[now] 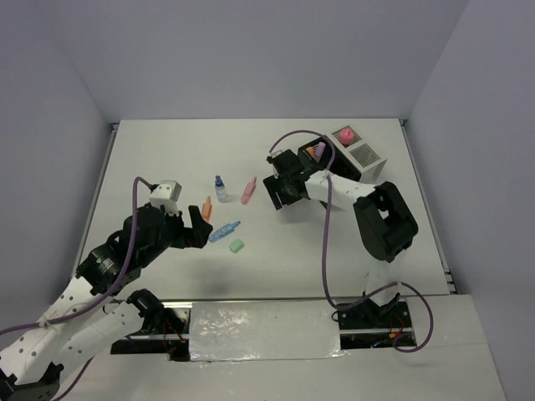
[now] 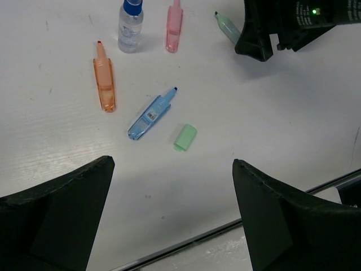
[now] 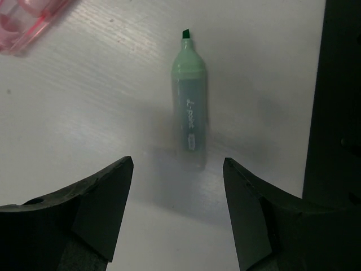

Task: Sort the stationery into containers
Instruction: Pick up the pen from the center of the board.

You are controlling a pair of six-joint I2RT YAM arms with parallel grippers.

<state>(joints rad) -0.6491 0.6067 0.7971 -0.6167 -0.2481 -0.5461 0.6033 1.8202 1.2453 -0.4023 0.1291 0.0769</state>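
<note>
I will reach for the green highlighter with my right gripper and grab its rear body, with its tip pointing away. The highlighter's tip then stays free, so it can be capped before sorting.
On the table lie a blue-capped bottle, a pink highlighter, an orange highlighter, a blue highlighter and a short green piece. My left gripper is open and empty, just left of the blue highlighter; its view shows the blue highlighter and the green piece ahead of the open fingers. My right gripper is open and empty, low over a green highlighter lying just ahead of its fingertips. The black box and the white box stand at the back right.
The black box holds purple and orange items; the white box holds a pink item. A dark upright surface fills the right edge of the right wrist view. The pink highlighter's end lies left of the green one. The table's near edge runs under my left gripper.
</note>
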